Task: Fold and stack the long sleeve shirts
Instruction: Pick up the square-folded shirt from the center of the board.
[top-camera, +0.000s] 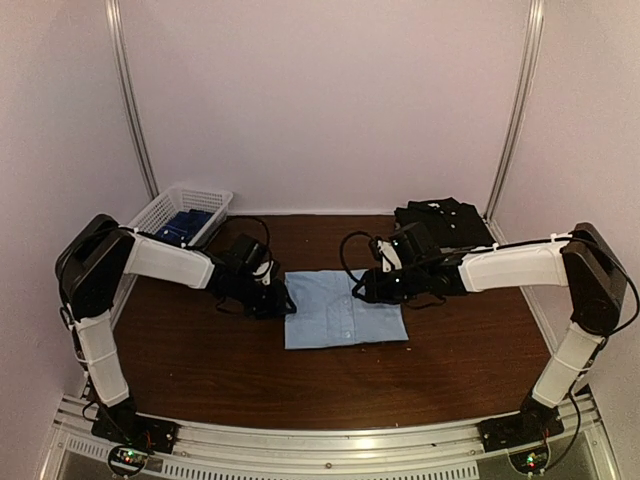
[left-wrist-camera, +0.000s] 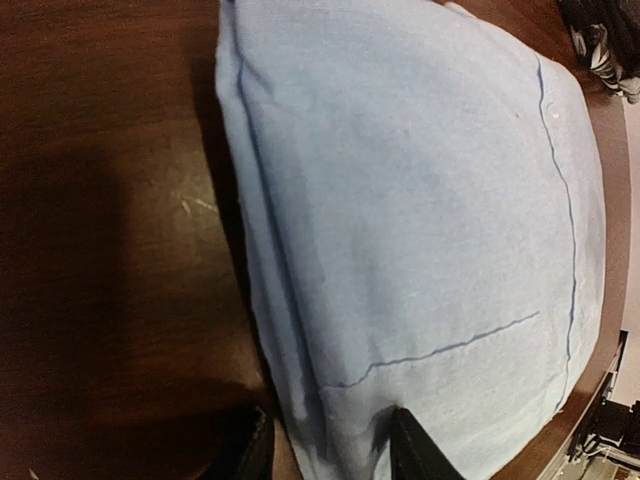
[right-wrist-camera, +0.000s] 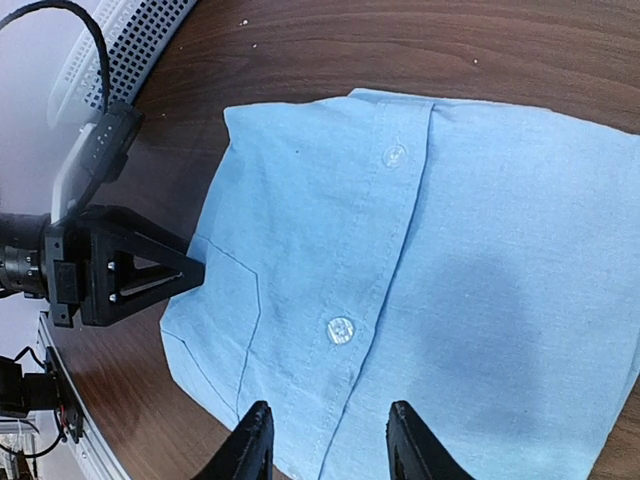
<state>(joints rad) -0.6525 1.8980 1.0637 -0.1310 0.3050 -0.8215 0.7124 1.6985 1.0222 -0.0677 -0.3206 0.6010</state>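
Note:
I should grab the light blue shirt (top-camera: 345, 310) by its side edge (top-camera: 288, 311) with my left gripper next. Then I can swing that end of the shirt over and turn the folded shirt collar side up.
A light blue shirt (top-camera: 345, 310) lies folded into a flat rectangle at the table's middle. It fills the left wrist view (left-wrist-camera: 420, 200) and the right wrist view (right-wrist-camera: 430, 270), button placket up. My left gripper (top-camera: 278, 298) is open at the shirt's left edge, its jaws either side of that edge (left-wrist-camera: 330, 450). My right gripper (top-camera: 366, 288) is open over the shirt, jaws astride the placket (right-wrist-camera: 330, 450). A folded black shirt (top-camera: 440, 218) lies at the back right. A bit of grey/white patterned cloth is in view under the black shirt.
A white mesh basket (top-camera: 165, 205) stands at the back left with something dark blue (top-camera: 186, 226) in it. The left gripper also shows in the right wrist view (right-wrist-camera: 120, 268), touching the shirt's edge. Walls close in the table at the back and sides.

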